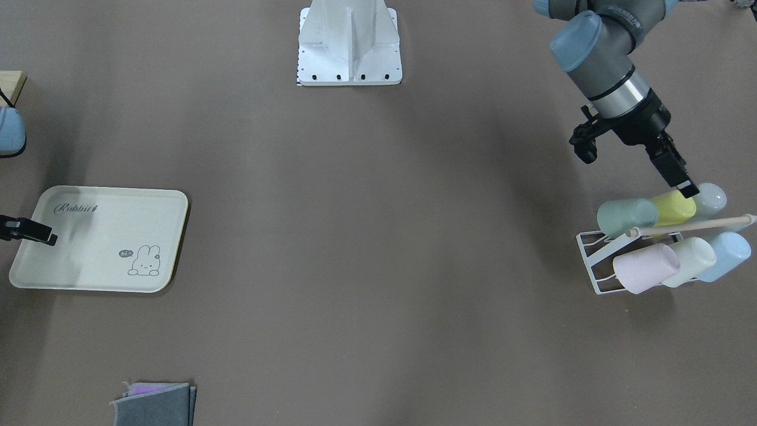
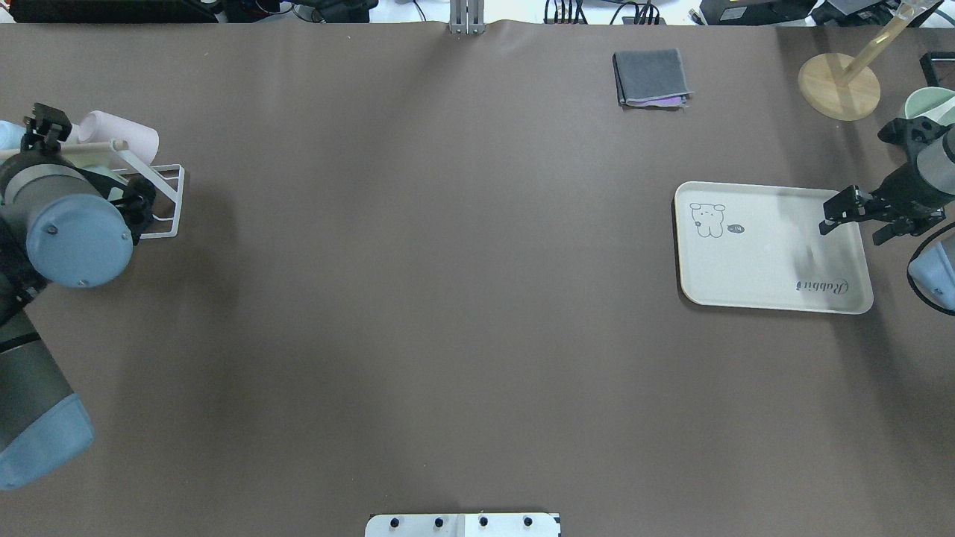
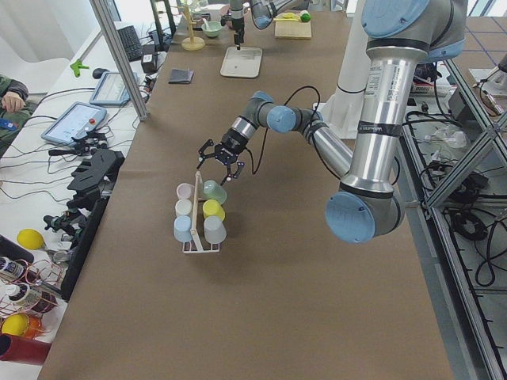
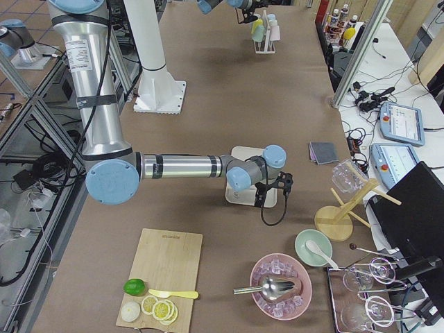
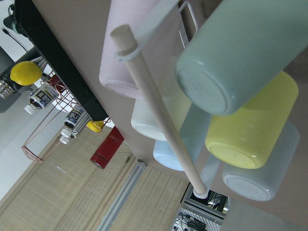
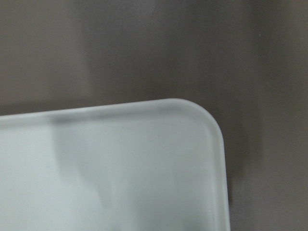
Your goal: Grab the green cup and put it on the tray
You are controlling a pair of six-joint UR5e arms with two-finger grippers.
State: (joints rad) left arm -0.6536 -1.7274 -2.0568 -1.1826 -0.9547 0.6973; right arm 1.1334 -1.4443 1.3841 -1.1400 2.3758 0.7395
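Observation:
My right gripper grabs the tray by its short edge (image 1: 20, 257) next, to bring the tray within reach for the green cup (image 1: 626, 216).
The green cup (image 1: 626, 216) lies on its side in the upper row of a white wire rack (image 1: 591, 260), next to a yellow cup (image 1: 674, 208). Its base faces the left wrist camera (image 5: 226, 77). My left gripper (image 1: 686, 188) hangs open just over that upper row with nothing between its fingers; it also shows from the table's end (image 3: 219, 162). The cream-white tray (image 2: 746, 261) with the bunny drawing lies far across the table. My right gripper (image 2: 847, 224) hovers open and empty over the tray's outer edge, and the right wrist view shows one tray corner (image 6: 120, 168).
The rack has a wooden rod handle (image 1: 692, 225) and also holds pink (image 1: 644, 269), cream-green (image 1: 689, 260), light blue (image 1: 727, 254) and pale grey (image 1: 709, 198) cups. A folded grey cloth (image 2: 650, 77), a wooden stand (image 2: 839, 86) and the robot base (image 1: 350, 41) are around the edges.

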